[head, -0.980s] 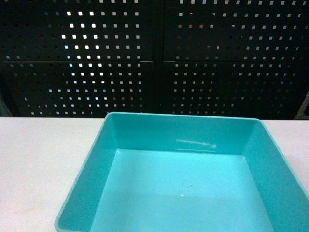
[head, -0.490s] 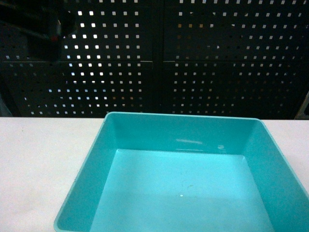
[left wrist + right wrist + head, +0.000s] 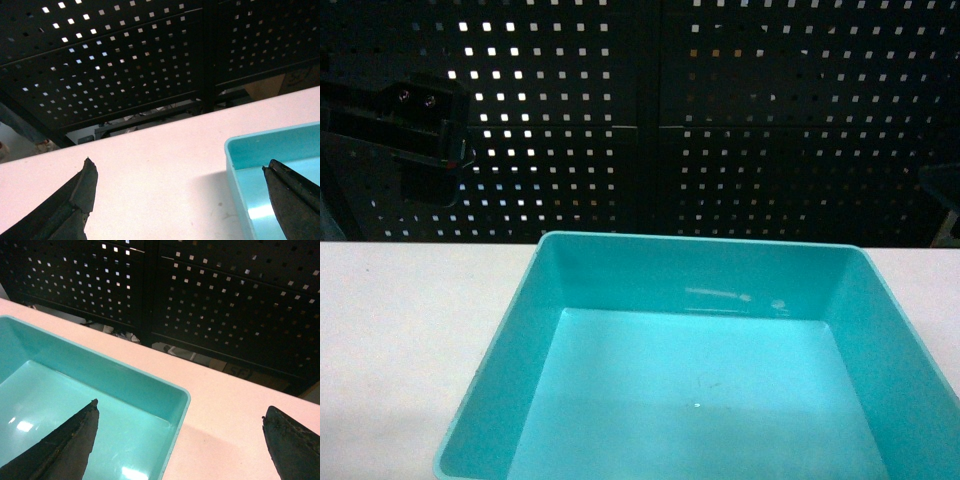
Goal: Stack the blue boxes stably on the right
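Next, the right gripper grabs the rim of the tub's short side (image 3: 908,325) to carry the turquoise tub (image 3: 695,390) onto the stack of blue boxes.
One light turquoise blue box (image 3: 700,242), an empty tub with a thin rim, sits on the white table and fills the lower middle of the head view. My left gripper (image 3: 178,164) is open above the tub's left wall (image 3: 235,170), with one finger over the table and the other over the tub's inside. My right gripper (image 3: 180,408) is open too and straddles the tub's far right corner (image 3: 182,395), its left finger (image 3: 75,440) over the tub floor. Neither holds anything. Part of my left arm (image 3: 425,125) hangs at the upper left of the head view.
The white table (image 3: 410,330) runs left and right of the tub. Behind it stands a black perforated panel (image 3: 650,120) across the whole back. Below the panel I glimpse a cardboard box (image 3: 295,80) and some clutter.
My left arm has come into the head view at the upper left and dropped lower. A dark shape now shows at the right edge. The tub has not moved.
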You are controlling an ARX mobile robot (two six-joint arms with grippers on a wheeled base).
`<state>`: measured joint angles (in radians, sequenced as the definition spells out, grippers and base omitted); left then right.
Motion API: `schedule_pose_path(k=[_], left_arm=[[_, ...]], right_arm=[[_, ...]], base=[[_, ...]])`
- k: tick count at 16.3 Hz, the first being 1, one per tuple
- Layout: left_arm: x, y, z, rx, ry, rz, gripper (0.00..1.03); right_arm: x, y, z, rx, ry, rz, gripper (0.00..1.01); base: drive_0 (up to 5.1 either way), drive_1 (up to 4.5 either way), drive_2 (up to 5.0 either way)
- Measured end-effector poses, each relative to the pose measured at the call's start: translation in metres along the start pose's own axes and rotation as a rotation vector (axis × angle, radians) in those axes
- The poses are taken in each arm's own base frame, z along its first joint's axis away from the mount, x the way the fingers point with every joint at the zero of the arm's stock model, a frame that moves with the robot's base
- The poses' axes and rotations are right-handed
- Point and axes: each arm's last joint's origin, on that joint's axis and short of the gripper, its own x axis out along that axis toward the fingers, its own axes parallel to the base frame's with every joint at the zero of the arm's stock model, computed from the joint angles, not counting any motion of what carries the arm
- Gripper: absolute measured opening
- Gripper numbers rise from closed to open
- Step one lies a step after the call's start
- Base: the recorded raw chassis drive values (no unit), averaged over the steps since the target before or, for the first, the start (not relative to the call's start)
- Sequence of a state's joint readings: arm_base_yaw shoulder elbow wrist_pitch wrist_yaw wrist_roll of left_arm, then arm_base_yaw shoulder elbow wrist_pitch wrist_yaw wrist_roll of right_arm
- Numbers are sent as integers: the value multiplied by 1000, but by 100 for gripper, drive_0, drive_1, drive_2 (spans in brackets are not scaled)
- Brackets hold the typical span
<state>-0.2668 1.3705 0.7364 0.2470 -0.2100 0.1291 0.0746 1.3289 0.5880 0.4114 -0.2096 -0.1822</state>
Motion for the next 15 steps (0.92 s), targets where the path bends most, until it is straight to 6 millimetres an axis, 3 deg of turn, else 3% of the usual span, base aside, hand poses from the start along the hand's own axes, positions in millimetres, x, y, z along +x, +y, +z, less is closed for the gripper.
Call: schedule_pose_path(k=[4, 9, 15], left_arm=[[10, -27, -18, -36, 154, -67, 98], [28, -38, -35, -27, 209, -35, 98], [38, -50, -55, -15, 307, -20, 98]], right_arm=[[10, 5, -22, 5, 59, 11, 98], [27, 13, -60, 2, 178, 37, 98], [38, 14, -87, 25, 247, 48, 98]], base=[[0, 0, 0], [0, 0, 0], [0, 0, 0]])
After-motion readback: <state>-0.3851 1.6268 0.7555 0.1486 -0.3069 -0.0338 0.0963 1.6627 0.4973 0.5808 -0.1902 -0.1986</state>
